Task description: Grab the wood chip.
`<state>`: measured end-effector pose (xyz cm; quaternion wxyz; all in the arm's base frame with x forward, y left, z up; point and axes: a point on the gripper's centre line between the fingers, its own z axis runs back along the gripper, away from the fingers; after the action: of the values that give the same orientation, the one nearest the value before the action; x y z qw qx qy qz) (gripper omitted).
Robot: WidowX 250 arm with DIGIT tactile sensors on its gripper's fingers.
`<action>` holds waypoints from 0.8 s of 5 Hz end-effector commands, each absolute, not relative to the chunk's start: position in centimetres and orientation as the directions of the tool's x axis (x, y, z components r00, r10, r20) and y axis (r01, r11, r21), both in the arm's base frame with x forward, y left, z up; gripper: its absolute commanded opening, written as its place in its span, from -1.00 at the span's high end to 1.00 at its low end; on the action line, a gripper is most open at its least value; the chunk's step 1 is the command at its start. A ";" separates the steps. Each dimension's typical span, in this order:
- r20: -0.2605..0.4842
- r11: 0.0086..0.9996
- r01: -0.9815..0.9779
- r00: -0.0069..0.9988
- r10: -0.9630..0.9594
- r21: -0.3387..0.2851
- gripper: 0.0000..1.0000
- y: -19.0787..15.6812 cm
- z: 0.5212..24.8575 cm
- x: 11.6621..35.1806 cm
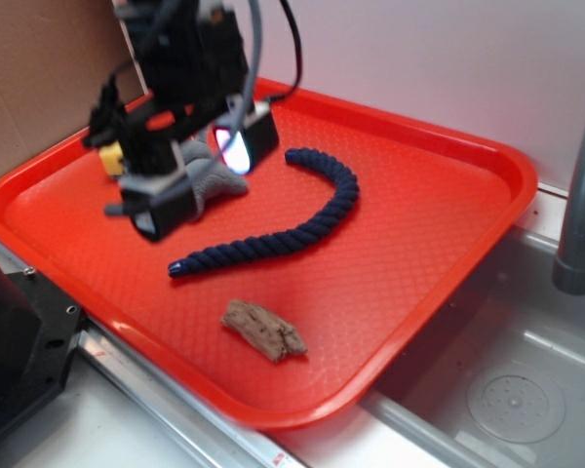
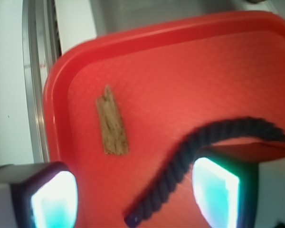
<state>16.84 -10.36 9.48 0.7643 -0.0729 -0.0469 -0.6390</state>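
Observation:
One end of the wood chip narrows to a splintered tip (image 1: 299, 347), so my gripper will grab the wood chip next across the straight long sides of its body (image 1: 254, 325).
The wood chip (image 1: 264, 331) (image 2: 112, 123), a rough brown splintered piece, lies flat near the front edge of the red tray (image 1: 448, 195) (image 2: 147, 61). My gripper (image 1: 197, 180) (image 2: 135, 197) hovers open above the tray's back left part, well away from the chip, with nothing between its glowing pads (image 2: 54, 199). In the wrist view the chip sits beyond the gap between the pads, a little left of centre, and the end of the dark blue rope (image 1: 283, 229) (image 2: 199, 152) lies below the gap.
A grey cloth-like object (image 1: 213, 175) and a yellow block (image 1: 110, 159) sit under the arm at the tray's back left. A metal sink (image 1: 507, 390) with a faucet pipe (image 1: 580, 195) lies to the right. A cardboard wall (image 1: 39, 78) stands at the left.

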 end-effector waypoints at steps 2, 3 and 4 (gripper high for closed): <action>0.114 0.112 0.993 0.109 -0.987 0.028 -1.00 -11.9 5.0 15.5; 0.101 0.078 0.996 0.073 -0.992 0.038 -1.00 -12.7 4.0 15.0; 0.076 0.057 0.998 0.054 -0.996 0.032 -1.00 -13.5 2.8 14.7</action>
<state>15.32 -12.96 2.34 0.7309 -0.0133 -0.0274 -0.6818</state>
